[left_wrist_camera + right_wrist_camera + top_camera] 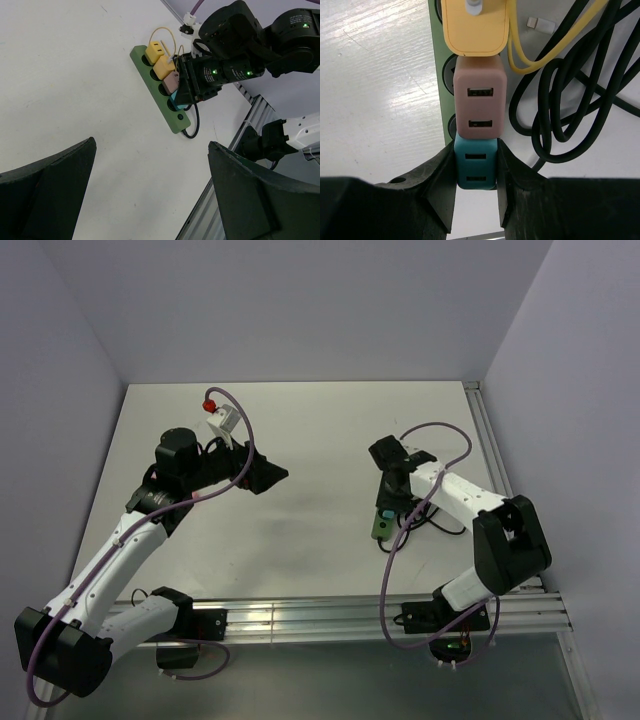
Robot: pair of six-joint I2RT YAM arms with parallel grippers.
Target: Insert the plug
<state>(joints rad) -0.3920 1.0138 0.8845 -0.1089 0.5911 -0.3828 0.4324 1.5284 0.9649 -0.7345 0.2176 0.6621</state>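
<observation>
My right gripper should open: the teal plug (475, 165) is lined up against the pink plug and would rest at its socket.
A teal plug (475, 165) sits between the fingers of my right gripper (475, 150), which is shut on its two sides. The plug is over a socket of the green power strip (436, 75), pressed up against a pink plug (480, 102); how deep it sits I cannot tell. A yellow plug (475, 25) follows beyond the pink one. From the left wrist view the strip (179, 121) lies on the white table with my right gripper (187, 87) on top of it. My left gripper (151, 145) hangs open above bare table, well left of the strip (381, 528).
Black cable (560, 100) coils right of the strip, with a thin yellow cord (545, 50) over it. An aluminium rail (330, 615) runs along the near table edge. White walls stand on three sides.
</observation>
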